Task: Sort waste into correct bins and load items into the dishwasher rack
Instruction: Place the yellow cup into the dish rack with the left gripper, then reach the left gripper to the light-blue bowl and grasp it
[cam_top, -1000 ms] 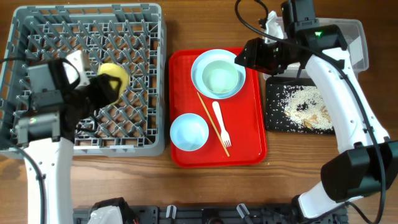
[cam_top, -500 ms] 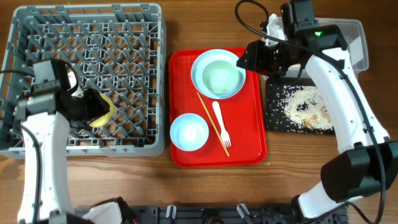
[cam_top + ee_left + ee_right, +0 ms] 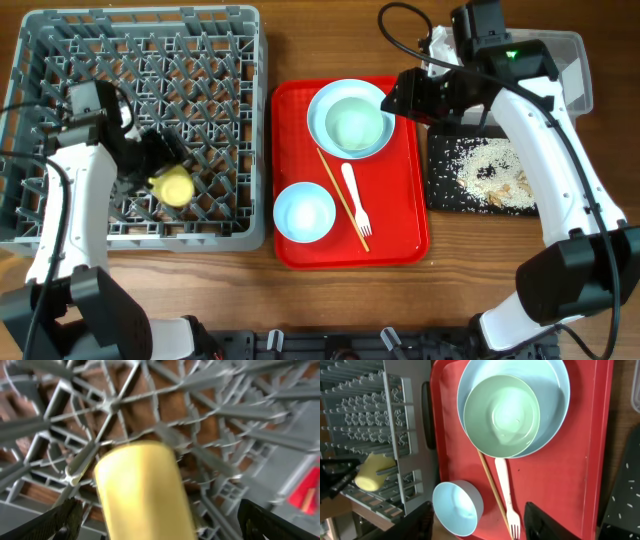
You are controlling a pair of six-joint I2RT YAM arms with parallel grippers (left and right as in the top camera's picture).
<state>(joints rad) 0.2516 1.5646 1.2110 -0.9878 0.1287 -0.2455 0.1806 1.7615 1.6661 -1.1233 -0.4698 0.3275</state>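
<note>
The left gripper pinches the small pale blue bowl by its rim nearest the chopstick next, to load it tipped among the rack's wires.
The small yellow cup (image 3: 172,187) lies among the pegs in the front half of the grey dishwasher rack (image 3: 140,15), a little right of its middle. My left gripper (image 3: 148,160) is open just beside it. In the left wrist view the cup (image 3: 140,490) sits between the spread fingers (image 3: 159,505). My right gripper (image 3: 402,95) is open and empty above the back right of the red serving tray (image 3: 405,230). On that tray are a pale green bowl (image 3: 352,126) in a pale blue saucer (image 3: 322,100), a small pale blue bowl (image 3: 304,212), a white fork (image 3: 355,203) and a chopstick (image 3: 338,192).
The black tray (image 3: 440,190) holding rice leftovers (image 3: 490,172) lies right of the red tray. The clear tub (image 3: 572,60) stands behind it, with a white tissue scrap (image 3: 438,40) at its left end. The right wrist view shows the rack's corner (image 3: 395,420).
My left gripper carried the yellow cup down and toward the rack's front left, then let go; the cup now rests among the pegs. The right arm has hardly moved.
</note>
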